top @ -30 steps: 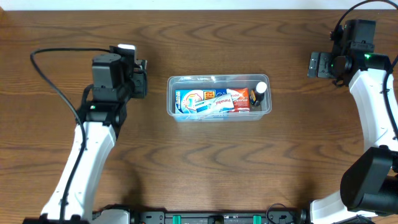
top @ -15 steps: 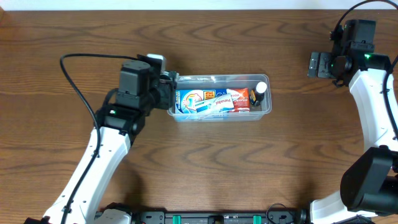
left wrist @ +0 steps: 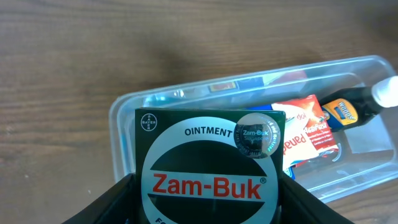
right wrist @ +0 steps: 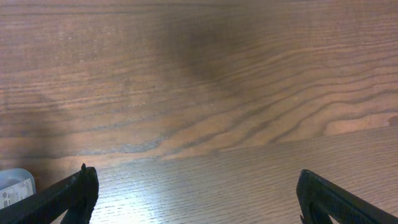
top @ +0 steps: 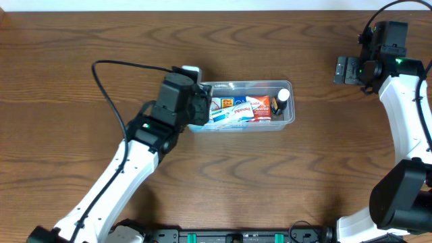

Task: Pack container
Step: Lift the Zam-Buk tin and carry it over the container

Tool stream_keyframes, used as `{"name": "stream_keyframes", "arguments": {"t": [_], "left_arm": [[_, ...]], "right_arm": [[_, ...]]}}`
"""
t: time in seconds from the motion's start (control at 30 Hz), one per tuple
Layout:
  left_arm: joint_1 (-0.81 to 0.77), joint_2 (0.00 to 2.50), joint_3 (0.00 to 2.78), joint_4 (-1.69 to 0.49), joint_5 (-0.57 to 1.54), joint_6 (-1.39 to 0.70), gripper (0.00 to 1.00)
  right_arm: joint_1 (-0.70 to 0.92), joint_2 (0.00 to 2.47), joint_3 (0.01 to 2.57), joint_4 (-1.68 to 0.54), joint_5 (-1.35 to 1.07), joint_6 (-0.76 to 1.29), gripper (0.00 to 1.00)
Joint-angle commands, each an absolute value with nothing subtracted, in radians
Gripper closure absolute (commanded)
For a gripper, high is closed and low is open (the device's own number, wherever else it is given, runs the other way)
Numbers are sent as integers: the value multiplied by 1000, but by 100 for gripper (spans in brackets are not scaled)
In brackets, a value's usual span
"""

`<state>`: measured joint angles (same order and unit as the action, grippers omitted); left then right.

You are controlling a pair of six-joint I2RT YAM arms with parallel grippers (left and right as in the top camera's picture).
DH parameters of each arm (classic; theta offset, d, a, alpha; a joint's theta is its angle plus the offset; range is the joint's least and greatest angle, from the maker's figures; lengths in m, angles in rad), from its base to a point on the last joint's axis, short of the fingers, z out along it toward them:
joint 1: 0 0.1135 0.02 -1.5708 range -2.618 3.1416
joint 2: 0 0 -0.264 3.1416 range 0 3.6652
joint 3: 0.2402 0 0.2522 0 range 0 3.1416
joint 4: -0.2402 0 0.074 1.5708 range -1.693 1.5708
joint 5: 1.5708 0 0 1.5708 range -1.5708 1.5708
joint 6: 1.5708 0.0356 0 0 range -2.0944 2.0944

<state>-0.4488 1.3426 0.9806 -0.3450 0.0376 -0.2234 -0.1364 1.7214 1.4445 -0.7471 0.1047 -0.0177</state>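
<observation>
The Zam-Buk box point(left wrist: 208, 165) is high above the container's rim and would fall loosely toward the container's end if I opened now, so my left gripper should keep holding it and first go about 7 cm down and about 2 cm outward, then let go.
The clear plastic container point(top: 287, 122) sits mid-table and holds a blue packet, a red and white Panadol packet point(top: 255, 108) and a small dark bottle with a white cap point(top: 282, 99). My left gripper point(top: 202, 108) is shut on a dark green Zam-Buk ointment box point(left wrist: 208, 165) and holds it over the container's left end point(left wrist: 124, 134). The red packet point(left wrist: 305, 130) and the bottle point(left wrist: 348, 109) lie beyond the box in the left wrist view. My right gripper point(right wrist: 196, 199) is open and empty over bare wood at the far right, well away from the container.
The table is dark wood grain all round. A corner of a clear object point(right wrist: 13, 186) shows at the lower left of the right wrist view. The right arm point(top: 405, 115) runs along the right edge.
My left arm has swung right from the table's left side to the container's left end, carrying the Zam-Buk box. The right arm has not moved.
</observation>
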Motion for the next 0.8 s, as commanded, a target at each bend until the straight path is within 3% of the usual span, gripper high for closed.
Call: {"name": "stream_keyframes", "arguments": {"t": [0.0,0.7,0.77], "left_arm": [[-456,1391,1001,-347,-9,-294,48],[-456,1547,1001,-294,-13,-293,46],[-456,1549,1001,-290,-13,-292,39]], "right_arm": [[-141,1719,1459,-749,104,-4,1],[-141,1719,1459,-749,104,-4,1],[-141,1719,1459,-749,104,-4,1]]}}
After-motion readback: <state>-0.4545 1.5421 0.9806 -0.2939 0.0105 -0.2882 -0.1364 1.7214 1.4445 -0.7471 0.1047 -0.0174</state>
